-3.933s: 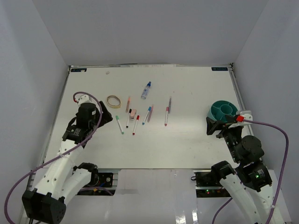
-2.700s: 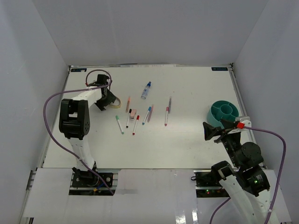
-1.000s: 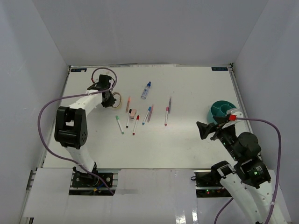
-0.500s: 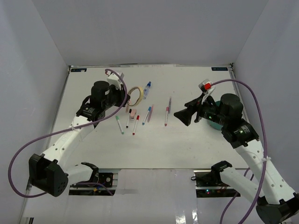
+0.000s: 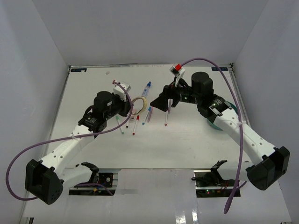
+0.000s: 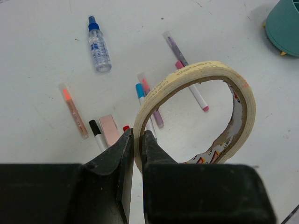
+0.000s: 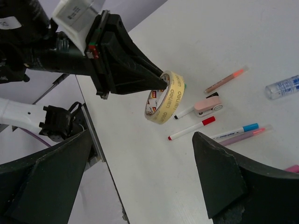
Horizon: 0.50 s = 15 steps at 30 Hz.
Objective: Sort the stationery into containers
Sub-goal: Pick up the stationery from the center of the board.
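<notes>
My right gripper grips the tape ring's rim across its flat sides next, opposite my left gripper, to sort it edge-on into the teal bowl (image 5: 215, 125).
My left gripper (image 6: 137, 135) is shut on the rim of the yellowish tape ring (image 6: 196, 70), which hangs above the table (image 5: 187, 144) near the middle (image 5: 138, 103). My right gripper (image 5: 161, 103) hovers open just right of the ring with nothing between its fingers, and its view shows the held ring (image 7: 175, 95). Several pens (image 5: 135, 125) lie below, with a pinkish mini stapler (image 7: 208, 105) and a blue-capped clear bottle (image 5: 146, 89). The teal bowl (image 6: 285, 23) stands at the right, mostly hidden behind my right arm in the top view.
White walls close off the table on three sides. The left arm's purple cable (image 5: 28, 154) loops over the near left. Another purple cable (image 5: 233, 93) arcs over the right arm.
The left arm lifted the tape ring from the back left and carried it to the centre. The right arm swung from beside the bowl leftward over the pens, its jaws opening slightly wider.
</notes>
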Available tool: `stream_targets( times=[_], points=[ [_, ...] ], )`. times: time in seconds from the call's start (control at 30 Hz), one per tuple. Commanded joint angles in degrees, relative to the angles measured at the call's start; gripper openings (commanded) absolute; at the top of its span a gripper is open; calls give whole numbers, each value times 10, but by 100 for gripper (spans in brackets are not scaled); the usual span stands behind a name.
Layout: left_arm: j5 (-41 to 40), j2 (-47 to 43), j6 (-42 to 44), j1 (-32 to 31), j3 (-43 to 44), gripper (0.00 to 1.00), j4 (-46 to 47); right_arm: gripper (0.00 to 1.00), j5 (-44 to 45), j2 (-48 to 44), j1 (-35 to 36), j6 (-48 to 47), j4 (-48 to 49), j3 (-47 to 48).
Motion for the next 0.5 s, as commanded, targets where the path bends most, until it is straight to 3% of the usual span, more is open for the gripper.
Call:
stream_targets(
  times=[0.0, 0.13, 0.47],
  points=[
    [-16, -28, 16, -9, -10, 6, 34, 96, 12, 34, 15, 13, 28, 40],
    [-19, -32, 33, -16, -16, 7, 41, 100, 25, 95, 30, 13, 18, 70],
    [-40, -30, 37, -32, -20, 7, 44, 85, 48, 162, 52, 20, 12, 105]
  ],
)
